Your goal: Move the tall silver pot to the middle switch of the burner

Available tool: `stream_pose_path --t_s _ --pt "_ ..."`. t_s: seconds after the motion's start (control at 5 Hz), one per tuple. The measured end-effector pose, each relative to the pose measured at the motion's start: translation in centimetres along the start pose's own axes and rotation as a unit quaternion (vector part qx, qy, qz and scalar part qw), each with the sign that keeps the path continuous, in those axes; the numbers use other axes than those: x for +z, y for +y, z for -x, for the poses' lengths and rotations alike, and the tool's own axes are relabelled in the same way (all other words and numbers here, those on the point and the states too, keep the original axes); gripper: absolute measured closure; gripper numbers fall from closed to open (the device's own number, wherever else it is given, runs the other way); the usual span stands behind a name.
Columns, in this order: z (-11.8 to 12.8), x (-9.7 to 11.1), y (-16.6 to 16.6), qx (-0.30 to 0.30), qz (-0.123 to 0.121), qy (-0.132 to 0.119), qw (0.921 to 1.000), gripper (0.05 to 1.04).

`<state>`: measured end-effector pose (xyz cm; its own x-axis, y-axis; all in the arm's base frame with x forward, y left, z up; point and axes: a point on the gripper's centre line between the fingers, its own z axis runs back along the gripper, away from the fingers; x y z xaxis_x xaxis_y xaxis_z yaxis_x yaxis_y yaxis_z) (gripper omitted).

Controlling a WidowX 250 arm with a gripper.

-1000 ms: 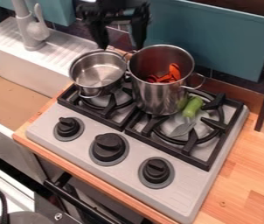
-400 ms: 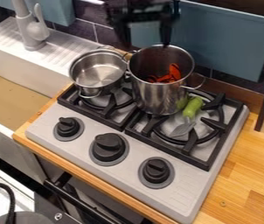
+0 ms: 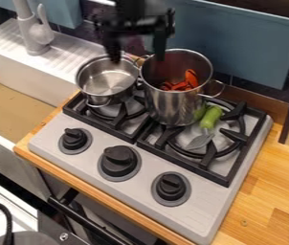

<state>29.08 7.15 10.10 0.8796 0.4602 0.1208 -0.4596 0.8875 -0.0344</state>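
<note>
My gripper is to grab the rim of the tall silver pot next. Then it can move the pot to the middle switch of the burner.
My gripper (image 3: 136, 56) hangs open at the top, its two fingers pointing down and set wide apart. One fingertip is over the left pot's back edge and the other over the tall pot's upper left rim; nothing is between them. The tall silver pot (image 3: 169, 103) stands upright on the stove's rear middle, over the inner edge of the right grate, with an orange-red item (image 3: 190, 79) inside. Below it on the stove front is the middle knob (image 3: 119, 161), black and round.
A shallow silver pot (image 3: 107, 81) sits on the left burner, close beside the tall one. A green-handled utensil (image 3: 211, 117) lies on the right burner (image 3: 243, 143). Left is a white sink (image 3: 51, 62) with a faucet (image 3: 27, 26); a blue-green panel (image 3: 249, 43) stands behind.
Between the earlier frames the gripper shifted right over the tall pot; now it is back further left, between the two pots. Both pots and the utensil have stayed put.
</note>
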Motion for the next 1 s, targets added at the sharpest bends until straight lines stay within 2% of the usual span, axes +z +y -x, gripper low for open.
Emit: stream_pose_path --t_s 0.2,0.6,0.8,1.0 --pt "1.3 -1.6 -0.6 0.030 -0.018 -0.040 0.9986 0.087" --pt "2.2 -3.5 -1.8 0.047 -0.002 -0.074 0.9962 0.087" --pt "2.4 -3.6 -1.8 0.047 -0.005 -0.073 0.9962 0.121" --pt "2.5 -3.5 -1.8 0.030 -0.017 -0.040 0.9986 0.382"
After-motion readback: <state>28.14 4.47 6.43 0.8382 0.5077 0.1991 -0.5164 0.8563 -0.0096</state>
